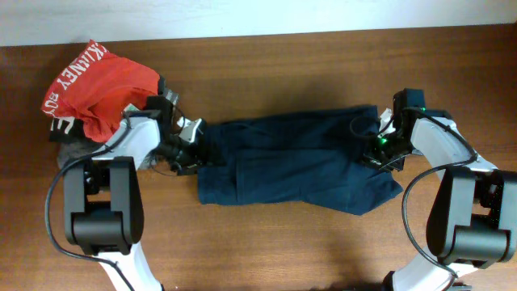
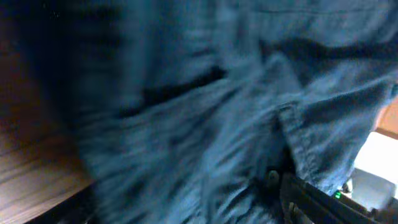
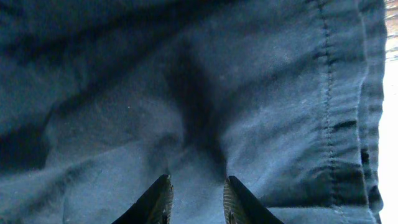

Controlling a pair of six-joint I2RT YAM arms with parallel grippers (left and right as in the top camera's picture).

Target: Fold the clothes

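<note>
The left gripper next needs to grab the navy garment (image 1: 299, 162) by its bunched edge (image 1: 212, 153) nearest the red garment, to lift and fold the garment.
The navy garment (image 1: 299, 162) lies spread across the middle of the wooden table (image 1: 266, 250), rumpled, with a flap folded over its front part. My left gripper (image 1: 191, 152) is at the garment's left edge, where the cloth bunches against it. In the left wrist view the blurred navy cloth (image 2: 205, 118) fills the frame and dark parts of the fingers show along the bottom. My right gripper (image 1: 380, 147) is at the garment's right end. In the right wrist view its fingers (image 3: 198, 200) stand open over the navy cloth (image 3: 205, 81), and a dark crease runs up from between them.
A red garment with white lettering (image 1: 101, 85) lies heaped at the back left, over a grey garment (image 1: 79, 144), right behind my left arm. The table's far edge meets a white wall (image 1: 258, 16). Bare wood (image 2: 31, 168) shows left of the cloth.
</note>
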